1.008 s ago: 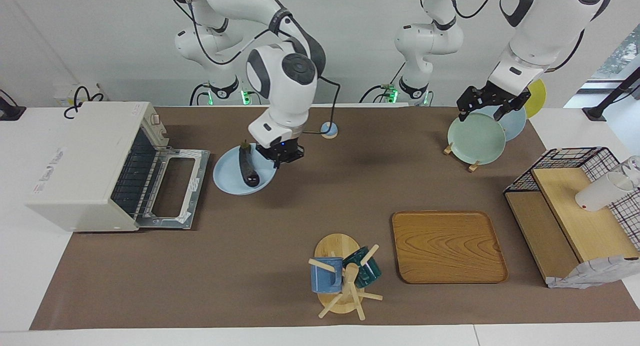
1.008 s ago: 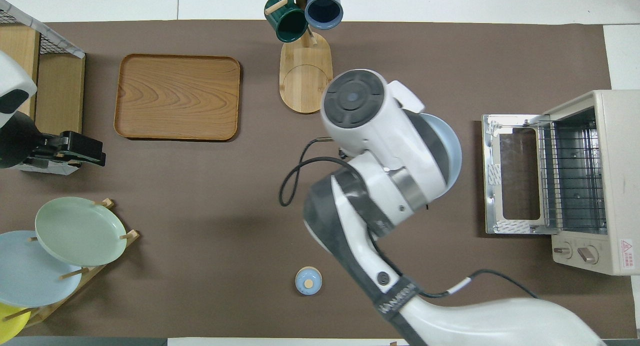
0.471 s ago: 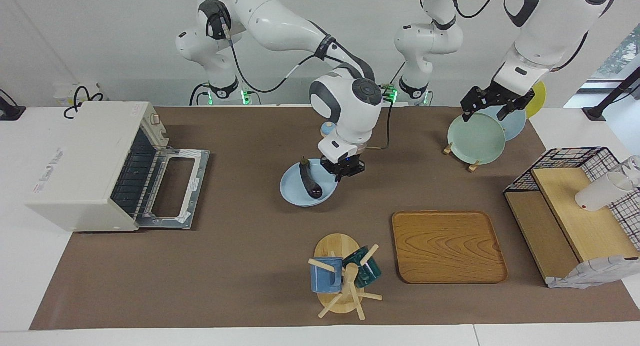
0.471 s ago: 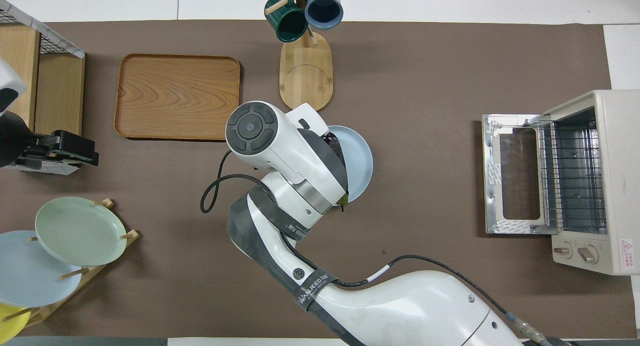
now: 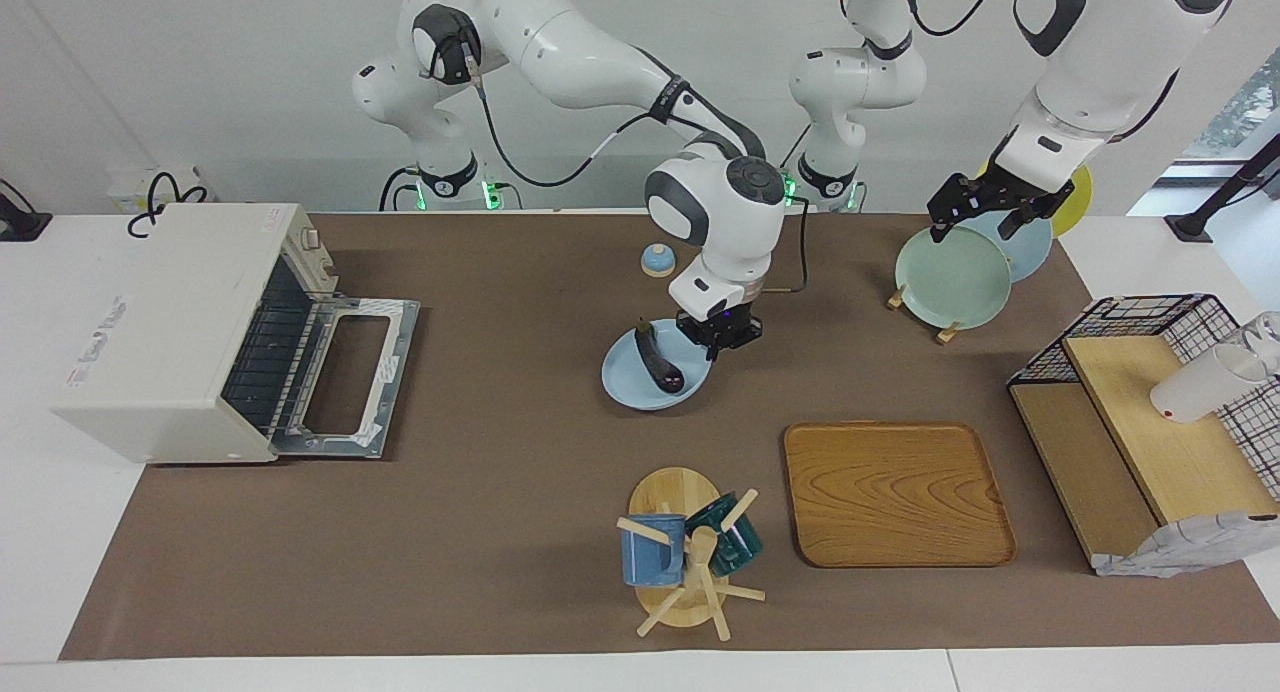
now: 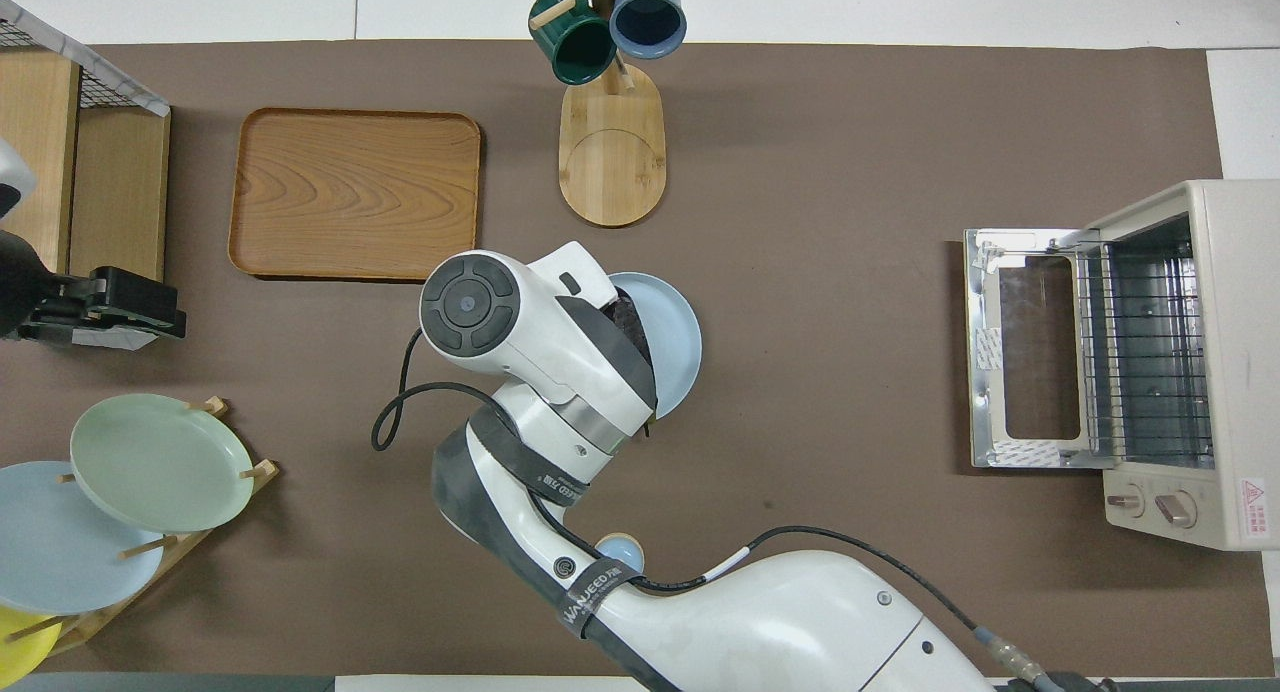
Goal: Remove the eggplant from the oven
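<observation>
The left gripper should next lift the eggplant off the light blue plate (image 6: 682,344), so it should grab the eggplant around its dark body.
The dark purple eggplant (image 5: 660,362) lies on a light blue plate (image 5: 640,384) at the middle of the brown mat, well away from the oven. My right gripper (image 5: 718,337) is shut on that plate's rim, on the side toward the left arm's end. In the overhead view the right arm covers most of the eggplant (image 6: 630,320); the plate (image 6: 682,344) shows beside the wrist. The white oven (image 5: 170,332) stands at the right arm's end with its door (image 5: 345,377) folded down and its wire rack bare. My left gripper (image 5: 985,212) hangs open beyond the plate rack, near the wire shelf.
A wooden tray (image 5: 895,492) and a mug tree (image 5: 685,552) with two mugs lie farther from the robots than the plate. A rack with a green plate (image 5: 950,277), a wire shelf (image 5: 1150,412) holding a white cup, and a small blue knob (image 5: 657,260) are also on the table.
My right arm has carried the plate with the eggplant from in front of the oven door to the middle of the mat. The left gripper has barely shifted.
</observation>
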`<state>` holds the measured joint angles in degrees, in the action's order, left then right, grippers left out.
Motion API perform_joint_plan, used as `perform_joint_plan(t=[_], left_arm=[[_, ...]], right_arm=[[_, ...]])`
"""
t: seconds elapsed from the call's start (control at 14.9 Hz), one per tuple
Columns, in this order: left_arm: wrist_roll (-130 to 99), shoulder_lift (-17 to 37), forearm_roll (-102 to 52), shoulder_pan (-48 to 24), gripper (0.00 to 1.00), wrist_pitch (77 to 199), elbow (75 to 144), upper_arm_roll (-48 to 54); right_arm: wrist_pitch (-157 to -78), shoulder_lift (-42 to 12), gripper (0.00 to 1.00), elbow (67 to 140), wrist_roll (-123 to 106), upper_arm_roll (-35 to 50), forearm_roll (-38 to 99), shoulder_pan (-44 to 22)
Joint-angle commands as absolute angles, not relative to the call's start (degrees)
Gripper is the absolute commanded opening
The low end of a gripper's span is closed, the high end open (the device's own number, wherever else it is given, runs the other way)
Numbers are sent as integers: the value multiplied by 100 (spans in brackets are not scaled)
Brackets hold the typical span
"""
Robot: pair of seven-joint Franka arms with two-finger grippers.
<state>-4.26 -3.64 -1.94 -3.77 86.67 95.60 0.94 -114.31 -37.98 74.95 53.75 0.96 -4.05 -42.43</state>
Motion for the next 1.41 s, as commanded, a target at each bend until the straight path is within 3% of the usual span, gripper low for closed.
perform_joint_plan(t=[0.0, 0.13, 0.34, 0.47, 0.67, 1.01, 1.21, 1.34], left_arm=[[-439, -527, -88, -316, 100, 8701, 9729, 114], [-439, -527, -105, -308, 100, 8797, 9738, 114], [-439, -527, -97, -316, 100, 8824, 9738, 114], [-439, -527, -105, -325, 100, 8920, 9756, 123], [-850, -571, -210, -605, 100, 9341, 10106, 184], [-2818, -54, -457, -2097, 100, 10860, 10599, 176], [-3496, 727, -457, -2828, 100, 11669, 10591, 176], [-3621, 1106, -457, -3224, 100, 12074, 10626, 167]], right_arm=[[-11865, -3735, 18, 7655, 5423, 123, -334, -4175], [-11735, -3727, 31, 7594, 5432, 123, -404, -4210], [-11015, -3298, 30, 7515, 5117, 53, -448, -3904], [-10427, -2937, 28, 7620, 4747, 44, -466, -3474], [-9879, -2410, 13, 8171, 4378, 35, -842, -3033], [-10562, -1522, 1, 10024, 3270, 44, -1186, -2093], [-11764, -1152, 0, 11378, 2841, 44, -1265, -1356], [-12040, -1090, 0, 11732, 2707, 35, -1266, -1196]])
